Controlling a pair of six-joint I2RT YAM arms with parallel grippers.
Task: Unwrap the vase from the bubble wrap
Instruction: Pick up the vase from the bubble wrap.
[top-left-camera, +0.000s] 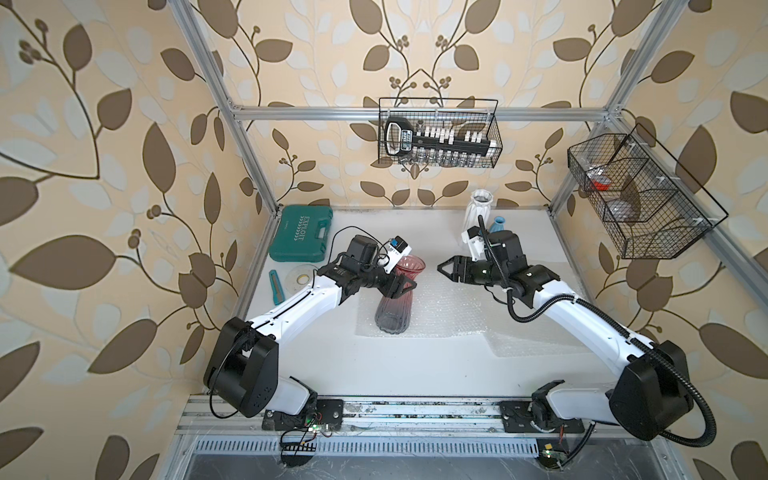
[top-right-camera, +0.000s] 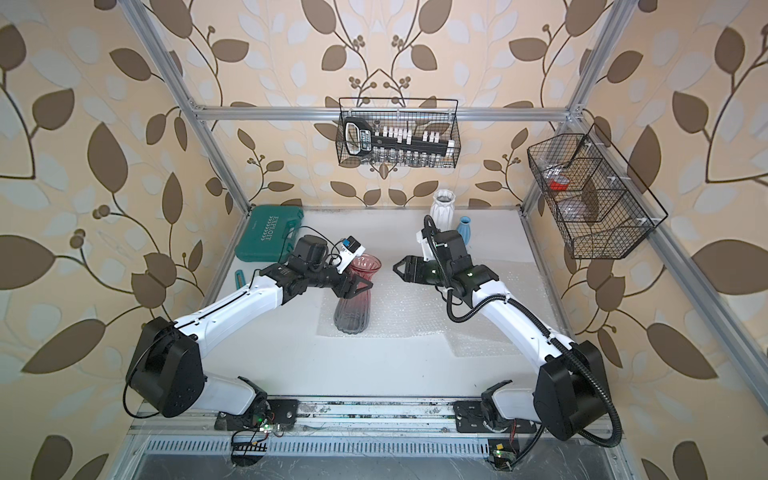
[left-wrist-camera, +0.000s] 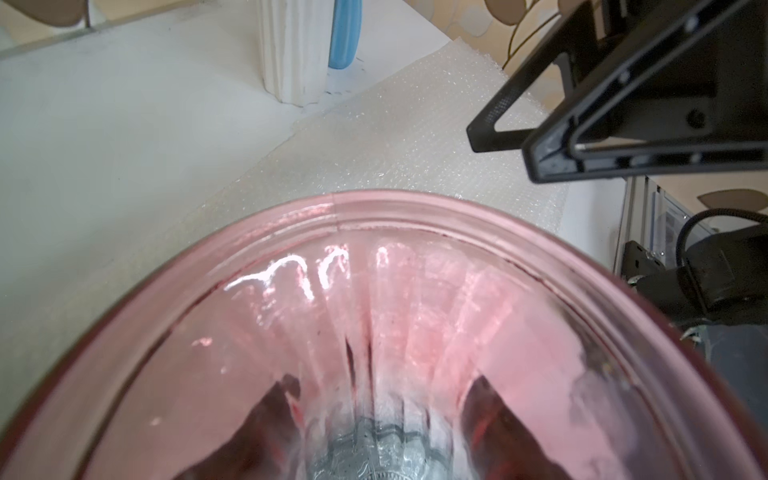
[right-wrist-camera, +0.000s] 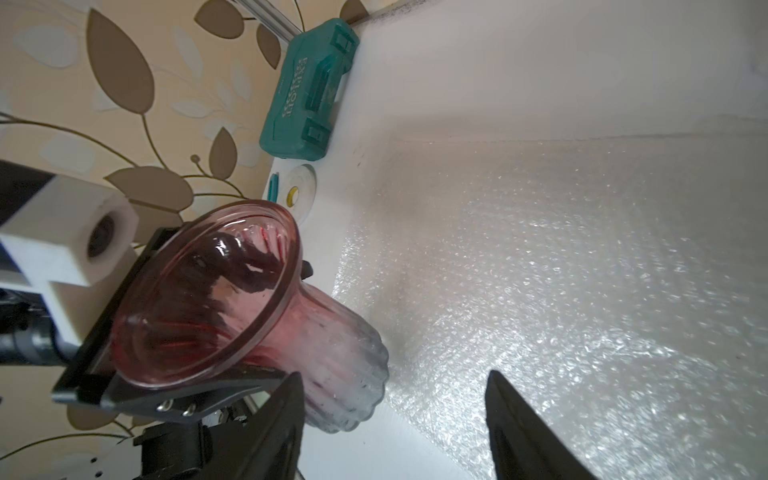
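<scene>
The right gripper reaches the vase next and grabs its flared rim, beyond my left gripper's hold, leaving the vase's base free to set upright.
The vase (top-left-camera: 394, 305) (top-right-camera: 353, 305) is ribbed glass, pink at its flared mouth and grey toward its base, free of any wrapping. It is held tilted at the left edge of the bubble wrap (top-left-camera: 444, 311) (top-right-camera: 401, 311), which lies unrolled and flat on the white table. My left gripper (top-left-camera: 400, 286) (top-right-camera: 356, 286) is shut on the vase's neck, its fingers (right-wrist-camera: 166, 399) on either side below the rim. In the left wrist view I look down into the vase (left-wrist-camera: 374, 324). My right gripper (top-left-camera: 441, 268) (right-wrist-camera: 392, 386) hovers open to the vase's right, holding nothing.
A second bubble wrap sheet (top-left-camera: 528, 343) lies under the right arm. A white vase (top-left-camera: 480, 208) and a blue vase (top-left-camera: 498, 224) stand at the back. A green tool case (top-left-camera: 301, 232), tape roll (top-left-camera: 300, 276) and knife (top-left-camera: 275, 286) sit left. Wire baskets (top-left-camera: 438, 133) (top-left-camera: 636, 195) hang above.
</scene>
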